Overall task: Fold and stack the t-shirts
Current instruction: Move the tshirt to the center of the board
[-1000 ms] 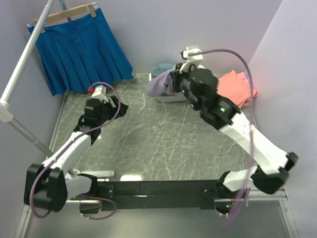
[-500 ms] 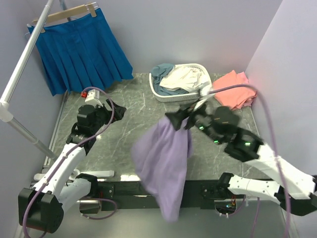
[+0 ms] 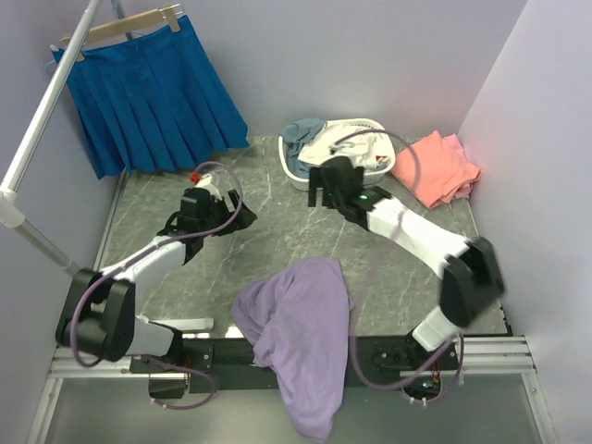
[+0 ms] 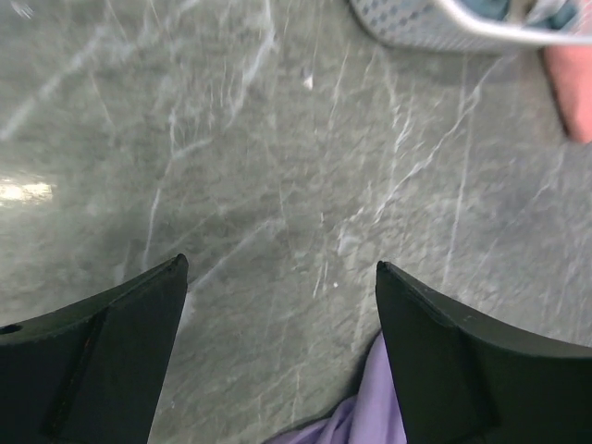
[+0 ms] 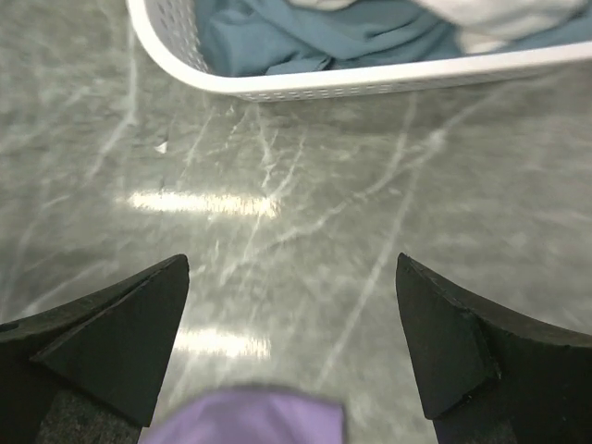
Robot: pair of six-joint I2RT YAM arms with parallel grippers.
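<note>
My right gripper should next grab the lavender t-shirt by its far edge, nearest the basket, to pull the overhanging part of the t-shirt onto the table for folding.
A large lavender t-shirt [image 3: 301, 333] lies crumpled at the table's near edge, its lower part hanging over the front rail. It shows as a purple edge [image 4: 370, 418] low in the left wrist view and as a blur [image 5: 248, 418] low in the right wrist view. Grey-blue [image 3: 301, 132] and cream-white [image 3: 344, 143] t-shirts fill the white basket [image 3: 298, 176]. Coral-pink t-shirts [image 3: 442, 166] lie at the back right. My left gripper [image 3: 233, 218] [image 4: 277, 264] hovers open over bare marble at centre left. My right gripper [image 3: 321, 192] [image 5: 291, 259] stands open and empty just in front of the basket [image 5: 370, 81].
A bright blue pleated skirt [image 3: 153, 88] hangs on a wooden hanger from a metal rail [image 3: 42, 125] at the back left. Walls close the table in on the left, back and right. The black rail with both arm bases [image 3: 370, 351] runs along the near edge.
My right gripper pulled the lavender t-shirt out of the basket, swung it toward the near edge and let go; it now sits back by the basket. My left gripper shifted right.
</note>
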